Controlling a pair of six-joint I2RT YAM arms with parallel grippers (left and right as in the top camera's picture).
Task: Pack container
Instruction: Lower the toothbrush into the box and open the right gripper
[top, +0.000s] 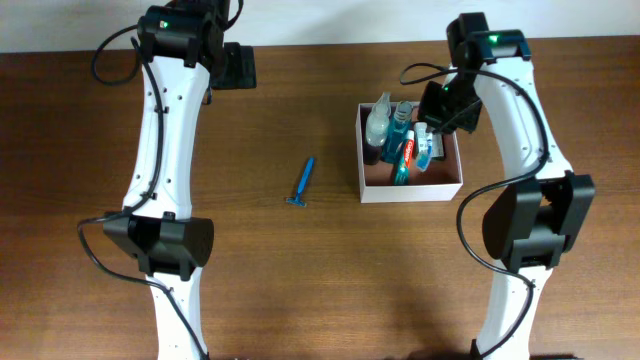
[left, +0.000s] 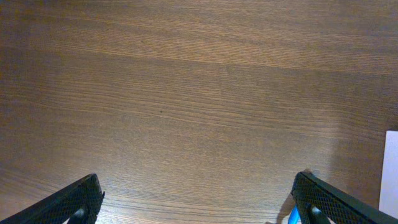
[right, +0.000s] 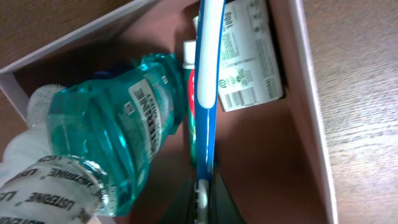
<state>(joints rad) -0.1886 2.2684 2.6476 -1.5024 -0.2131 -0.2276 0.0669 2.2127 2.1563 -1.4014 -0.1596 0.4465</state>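
Observation:
The container's sides are around the toothbrush, so my right gripper releases it next. It would land inside, between the mouthwash and the pack.
The container (top: 410, 190) is a square white-walled box with a reddish-brown inside, right of centre. It holds a teal mouthwash bottle (right: 118, 124), a clear bottle (top: 377, 122), a white labelled pack (right: 249, 62) and other toiletries. My right gripper (right: 204, 199) is above the box, shut on a blue and white toothbrush (right: 208, 81). In the overhead view the right gripper (top: 440, 115) is over the box's far right part. My left gripper (left: 199, 205) is open and empty over bare table at the far left (top: 235, 65).
A blue razor (top: 302, 183) lies on the wooden table left of the container; its tip shows by the left gripper's right finger (left: 292, 218). The container's white wall shows at the right edge of the left wrist view (left: 390, 177).

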